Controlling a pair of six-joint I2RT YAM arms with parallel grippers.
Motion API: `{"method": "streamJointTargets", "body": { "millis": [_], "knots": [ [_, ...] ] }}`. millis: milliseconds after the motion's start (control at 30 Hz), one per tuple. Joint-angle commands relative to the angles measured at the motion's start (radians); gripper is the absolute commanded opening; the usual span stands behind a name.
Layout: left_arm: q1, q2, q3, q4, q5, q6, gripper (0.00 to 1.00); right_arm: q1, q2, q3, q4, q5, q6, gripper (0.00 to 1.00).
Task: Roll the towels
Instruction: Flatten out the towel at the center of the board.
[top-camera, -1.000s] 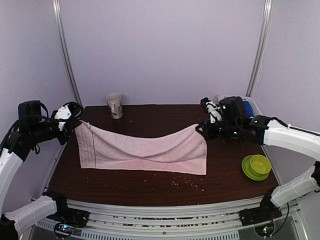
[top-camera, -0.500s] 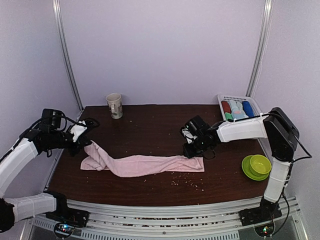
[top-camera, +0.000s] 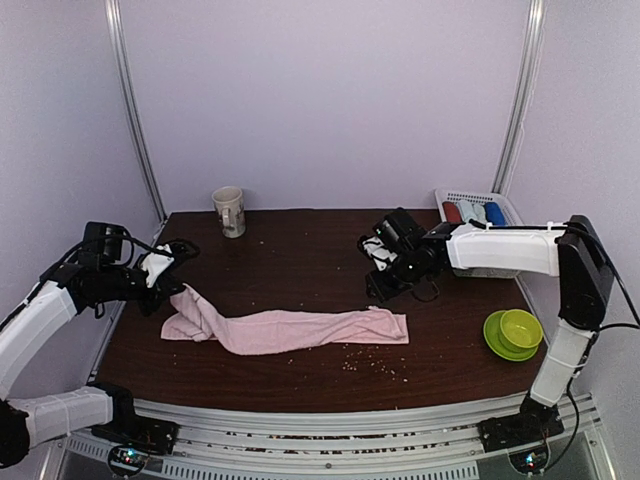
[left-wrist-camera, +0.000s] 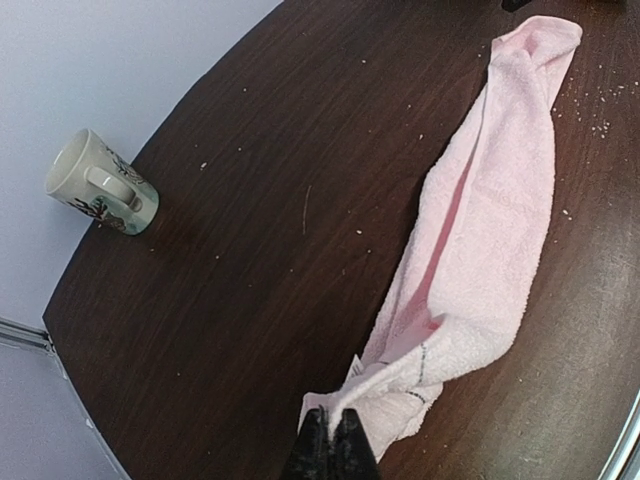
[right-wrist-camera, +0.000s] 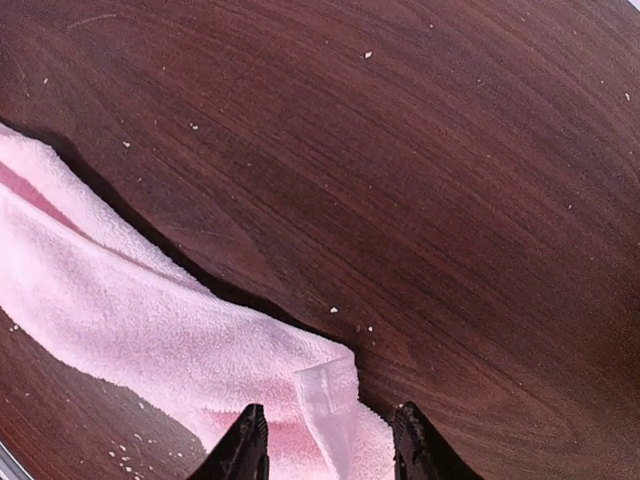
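My right gripper grabs the towel by its free corner (top-camera: 382, 312) (right-wrist-camera: 330, 418) next, opposite my left gripper's corner, to spread and fold it for rolling.
A pale pink towel (top-camera: 300, 330) lies as a long, loosely folded strip across the front of the dark wooden table (top-camera: 300, 250). My left gripper (top-camera: 168, 280) is shut on the towel's left corner, just above the table; the left wrist view shows the jaws (left-wrist-camera: 335, 425) pinching the bunched corner of the towel (left-wrist-camera: 490, 240). My right gripper (top-camera: 385, 285) is open and empty, just above the towel's right end. In the right wrist view its fingertips (right-wrist-camera: 330, 440) straddle the corner with the label on the towel (right-wrist-camera: 150, 320) without touching it.
A patterned mug (top-camera: 229, 211) stands at the back left, also in the left wrist view (left-wrist-camera: 100, 185). A white slatted basket (top-camera: 505, 208) holding rolled towels sits at the back right. A green bowl on a green plate (top-camera: 513, 332) is at the right front. Crumbs lie near the towel.
The towel, held stretched in the air between both grippers a second ago, now lies on the table. My right gripper has moved down and let go of its end. My left still holds its corner.
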Motion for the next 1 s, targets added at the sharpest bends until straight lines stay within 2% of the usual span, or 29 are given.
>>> {"method": "streamJointTargets", "body": {
  "millis": [0, 233, 600, 967],
  "knots": [
    [0.006, 0.002, -0.005, 0.043, 0.03, -0.017, 0.0, 0.049, 0.043, 0.058, -0.124, 0.085, -0.057, 0.44],
    [0.006, -0.004, -0.014, 0.043, 0.021, -0.018, 0.0, 0.1, 0.139, 0.15, -0.219, 0.202, -0.064, 0.44],
    [0.006, -0.003, -0.022, 0.046, 0.03, -0.02, 0.0, 0.11, 0.227, 0.218, -0.278, 0.291, -0.077, 0.42],
    [0.006, -0.002, -0.029, 0.048, 0.025, -0.019, 0.0, 0.123, 0.258, 0.255, -0.291, 0.308, -0.091, 0.26]
  ]
}}
